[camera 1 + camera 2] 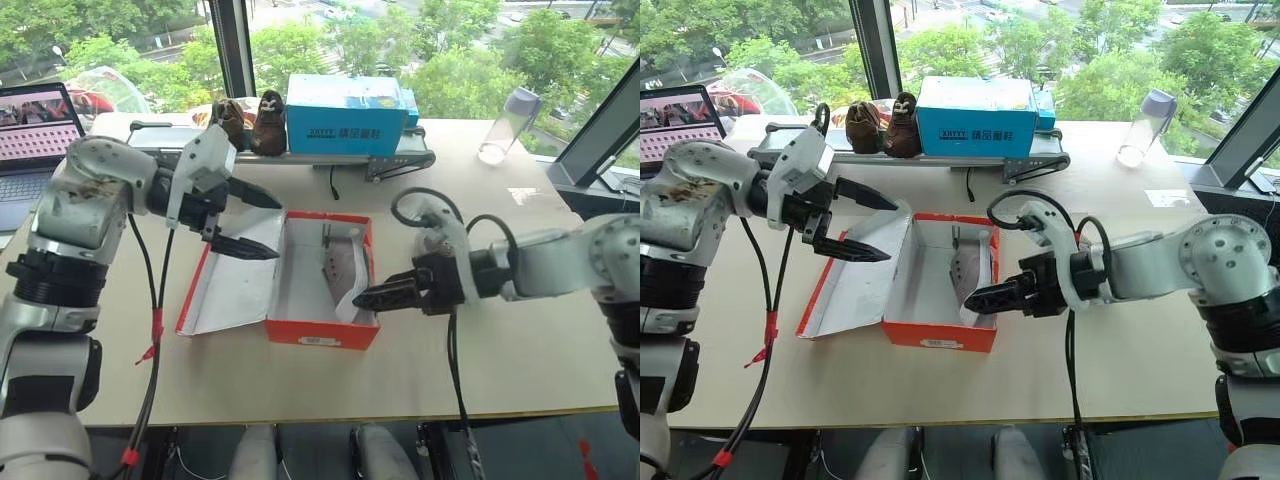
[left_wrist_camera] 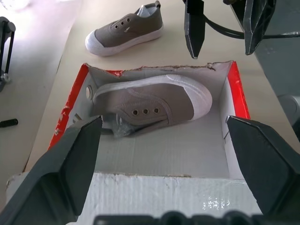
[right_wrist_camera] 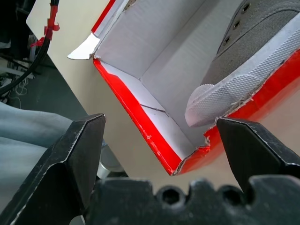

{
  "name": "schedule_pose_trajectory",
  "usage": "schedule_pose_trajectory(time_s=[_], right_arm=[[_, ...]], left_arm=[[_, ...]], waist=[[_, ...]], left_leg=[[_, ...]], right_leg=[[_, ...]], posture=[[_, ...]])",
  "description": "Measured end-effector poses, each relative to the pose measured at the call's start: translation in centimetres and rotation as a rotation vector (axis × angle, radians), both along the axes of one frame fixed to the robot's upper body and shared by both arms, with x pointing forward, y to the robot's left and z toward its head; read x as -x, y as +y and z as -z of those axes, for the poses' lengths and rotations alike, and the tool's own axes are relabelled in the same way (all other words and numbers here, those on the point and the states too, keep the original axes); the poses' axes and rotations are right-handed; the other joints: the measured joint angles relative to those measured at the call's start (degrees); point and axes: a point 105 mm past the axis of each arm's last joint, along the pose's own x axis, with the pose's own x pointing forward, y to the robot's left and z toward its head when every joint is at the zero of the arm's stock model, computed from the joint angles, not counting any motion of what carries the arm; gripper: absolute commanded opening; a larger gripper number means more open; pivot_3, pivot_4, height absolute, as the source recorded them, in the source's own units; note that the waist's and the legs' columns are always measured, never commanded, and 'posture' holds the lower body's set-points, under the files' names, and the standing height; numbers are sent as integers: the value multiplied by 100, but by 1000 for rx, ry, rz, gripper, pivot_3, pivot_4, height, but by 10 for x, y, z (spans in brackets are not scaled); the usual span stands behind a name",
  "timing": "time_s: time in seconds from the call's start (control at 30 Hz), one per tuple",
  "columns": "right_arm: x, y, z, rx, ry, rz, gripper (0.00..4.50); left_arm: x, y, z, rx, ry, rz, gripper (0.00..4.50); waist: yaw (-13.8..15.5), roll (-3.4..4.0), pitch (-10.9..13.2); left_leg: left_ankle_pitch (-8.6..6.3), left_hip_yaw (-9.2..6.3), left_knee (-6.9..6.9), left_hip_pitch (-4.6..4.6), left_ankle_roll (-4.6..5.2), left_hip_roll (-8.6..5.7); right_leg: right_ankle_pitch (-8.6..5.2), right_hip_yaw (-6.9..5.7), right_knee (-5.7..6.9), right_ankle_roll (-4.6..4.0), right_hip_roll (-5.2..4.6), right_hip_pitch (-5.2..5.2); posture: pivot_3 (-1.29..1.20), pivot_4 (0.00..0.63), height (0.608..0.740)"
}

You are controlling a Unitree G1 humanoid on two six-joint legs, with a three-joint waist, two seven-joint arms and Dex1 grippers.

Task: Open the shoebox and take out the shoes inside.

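The right gripper grabs the shoe inside by its white toe (image 1: 347, 308) next, beside the box's open corner space. The box's side (image 1: 370, 262) runs close along the shoe's sole.
The red shoebox (image 1: 322, 338) lies open in the middle of the table, its lid (image 1: 232, 290) folded flat out to the left. One grey-beige shoe (image 2: 154, 101) with a white sole lies on its side inside, against the box's right wall. The other shoe (image 2: 125, 30) sits on the table beyond that wall. My left gripper (image 1: 277, 228) hangs open above the lid's hinge, pointing right over the box. My right gripper (image 1: 375, 295) is open just outside the box's right front corner, with nothing between its fingers (image 3: 84, 154).
A conveyor (image 1: 330, 158) at the back carries dark brown shoes (image 1: 250, 125) and a light-blue box (image 1: 345, 115). A laptop (image 1: 35, 130) stands at the far left and a clear bottle (image 1: 508, 125) at the back right. Black cables trail off both arms.
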Motion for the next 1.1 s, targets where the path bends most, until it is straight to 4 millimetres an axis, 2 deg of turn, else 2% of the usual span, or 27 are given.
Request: schedule_pose_trajectory(time_s=[0.23,0.33,0.47,0.8,0.93,1.1], right_arm=[[-8,7,-11,-33,-38,16,4454],[-7,8,-4,-30,-18,21,4454],[-5,2,21,24,50,58,4454],[-8,-4,27,51,61,122,4454],[-11,3,30,35,68,134,4454],[-18,23,42,57,93,139,4454]], left_arm=[[0,0,0,-12,-5,5,4500],[1,0,0,-14,-9,6,4500],[3,2,-4,-22,-23,-7,4500],[6,6,-6,-38,-27,-40,4500],[7,9,-8,-39,-37,-53,4500],[11,10,-8,-43,-33,-66,4500]], waist=[[8,0,0],[11,0,0],[11,0,0],[7,-5,-4],[-15,-19,-13],[-62,-22,-15]], left_leg=[[0,-2,-1,-8,1,-1],[0,-2,0,-9,1,-1],[0,-2,1,-9,1,-1],[-1,-3,6,-8,1,-1],[-1,-3,8,-7,1,0],[0,-4,12,-6,2,2]], right_leg=[[0,-1,-2,0,-1,-4],[0,-2,-3,0,-1,-4],[0,-1,-2,0,-1,-4],[0,-2,-2,0,-2,-1],[0,-1,-2,0,-1,0],[5,-1,-1,-1,1,0]], posture=[[0,150,740],[0,150,740],[0,150,740],[0,150,740],[0,150,740],[0,150,740]])
